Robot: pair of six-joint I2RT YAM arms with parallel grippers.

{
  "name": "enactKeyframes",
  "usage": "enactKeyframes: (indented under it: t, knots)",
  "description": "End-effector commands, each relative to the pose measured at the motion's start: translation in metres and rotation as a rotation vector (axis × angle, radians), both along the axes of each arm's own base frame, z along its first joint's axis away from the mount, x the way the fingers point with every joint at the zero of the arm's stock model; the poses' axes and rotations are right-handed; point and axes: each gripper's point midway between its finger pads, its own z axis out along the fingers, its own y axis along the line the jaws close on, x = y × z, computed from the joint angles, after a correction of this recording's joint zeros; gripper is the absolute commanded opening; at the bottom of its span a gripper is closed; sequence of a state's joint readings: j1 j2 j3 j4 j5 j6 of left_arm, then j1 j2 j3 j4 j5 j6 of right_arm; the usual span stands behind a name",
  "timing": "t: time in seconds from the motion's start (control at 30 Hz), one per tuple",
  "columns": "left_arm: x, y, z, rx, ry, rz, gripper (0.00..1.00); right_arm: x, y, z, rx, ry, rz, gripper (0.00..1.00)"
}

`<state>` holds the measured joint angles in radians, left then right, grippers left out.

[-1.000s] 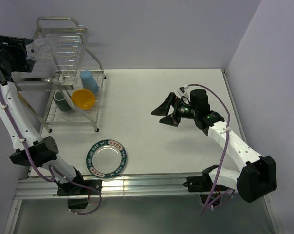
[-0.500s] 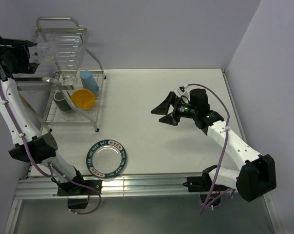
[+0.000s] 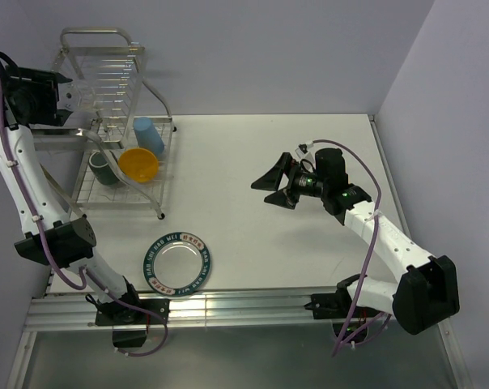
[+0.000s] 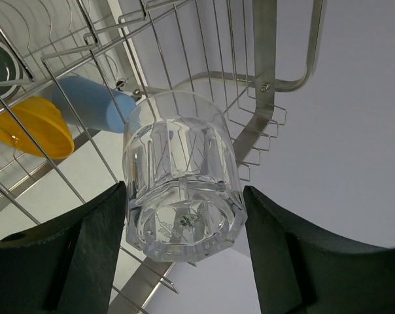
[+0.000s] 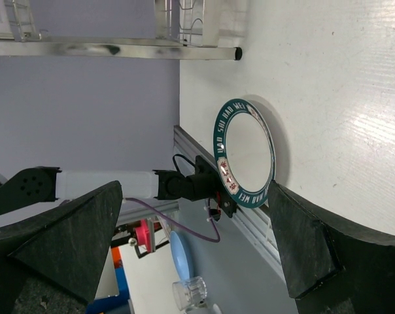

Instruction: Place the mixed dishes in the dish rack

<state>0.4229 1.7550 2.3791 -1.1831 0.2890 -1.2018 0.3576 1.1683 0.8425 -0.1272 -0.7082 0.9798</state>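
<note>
The robot's left gripper needs to open: the wires of the dish rack's upper level are close below the small clear glass (image 3: 79, 94), so the glass would end up on that level.
My left gripper (image 3: 66, 99) is shut on the small clear glass (image 3: 79, 94) and holds it high at the left side of the chrome wire dish rack (image 3: 107, 49), by its upper tier. In the left wrist view the glass (image 4: 181, 163) sits base-first between my fingers (image 4: 86, 255), in front of the rack wires (image 4: 266, 72). The lower tier holds the dark mug (image 3: 105, 168), orange-yellow bowl (image 3: 138, 163) and light blue cup (image 3: 149, 135). The green-rimmed silver plate (image 3: 177, 262) lies flat on the table. My right gripper (image 3: 270, 185) is open and empty above mid-table.
The rack stands at the table's back left corner on slim legs (image 3: 160, 214). The plate (image 5: 244, 154) lies close to the table's near aluminium edge (image 3: 228, 304). The right wrist view shows the rack's lower bar (image 5: 119, 49) far off.
My left gripper has carried the glass a little to the right and down, closer to the rack's upper tier. The right arm has barely moved.
</note>
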Motion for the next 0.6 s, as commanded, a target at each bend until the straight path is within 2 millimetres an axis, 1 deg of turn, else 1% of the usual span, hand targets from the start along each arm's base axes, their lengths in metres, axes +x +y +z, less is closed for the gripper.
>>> enactKeyframes:
  t: [0.0, 0.07, 0.3, 0.57]
  knots:
    - [0.0042, 0.0007, 0.0105, 0.049, -0.037, 0.0, 0.02, 0.0047, 0.0019, 0.0041, 0.01, -0.036, -0.004, 1.0]
    - [0.0054, 0.0013, 0.0114, 0.051, -0.039, 0.003, 0.02, 0.0048, 0.0019, 0.0036, 0.011, -0.035, -0.001, 1.0]
    - [0.0119, -0.0018, 0.0036, 0.043, -0.02, -0.004, 0.02, 0.0058, 0.001, 0.0024, 0.01, -0.033, -0.002, 1.0]
    - [0.0131, -0.0056, 0.0034, 0.029, -0.023, -0.02, 0.04, 0.0074, 0.0017, -0.0021, 0.007, -0.021, 0.003, 1.0]
